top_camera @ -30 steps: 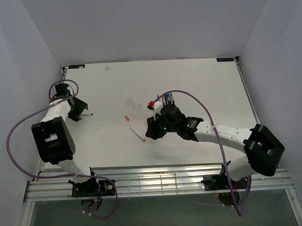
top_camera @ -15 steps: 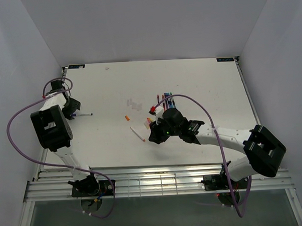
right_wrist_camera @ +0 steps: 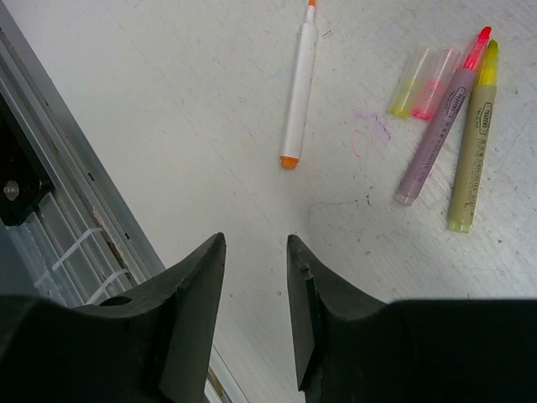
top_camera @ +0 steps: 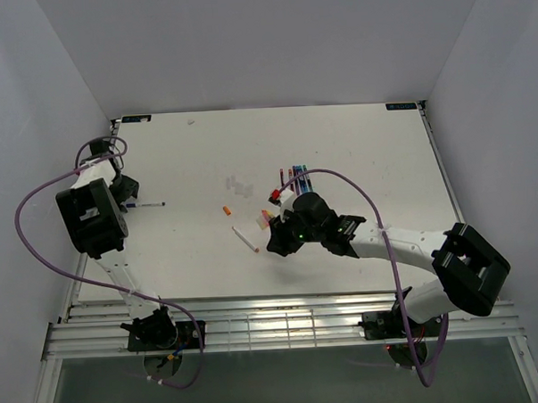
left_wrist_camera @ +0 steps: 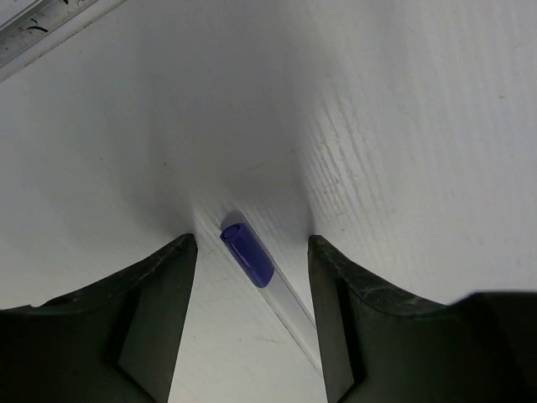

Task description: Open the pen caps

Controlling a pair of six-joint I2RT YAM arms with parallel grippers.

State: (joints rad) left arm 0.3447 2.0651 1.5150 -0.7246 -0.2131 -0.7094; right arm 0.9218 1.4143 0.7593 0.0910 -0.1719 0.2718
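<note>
I need to close my left gripper now. Closing now would catch the blue cap. The cap is between my fingers, and they meet their shadows on the tabletop.
A clear pen with a blue cap (left_wrist_camera: 246,253) lies flat on the table between the fingers of my open left gripper (left_wrist_camera: 252,243); the fingers do not touch it. In the top view this pen (top_camera: 149,205) lies at the far left, just right of the left gripper (top_camera: 126,197). My right gripper (right_wrist_camera: 255,239) is open and empty above bare table. Ahead of it lie a white pen with an orange tip (right_wrist_camera: 298,80), a loose yellow cap (right_wrist_camera: 409,81), a loose pink cap (right_wrist_camera: 436,84), an uncapped pink highlighter (right_wrist_camera: 440,126) and a yellow one (right_wrist_camera: 474,134).
In the top view an orange cap (top_camera: 226,210) and the white pen (top_camera: 245,239) lie left of the right gripper (top_camera: 274,245). A bundle of coloured pens (top_camera: 296,176) lies behind it. The table's metal front rail (right_wrist_camera: 50,168) is close to the right gripper.
The left arm has swung back and left, its gripper now at the left end of the blue-capped pen. The right gripper has shifted slightly toward the near edge, uncovering the pen bundle.
</note>
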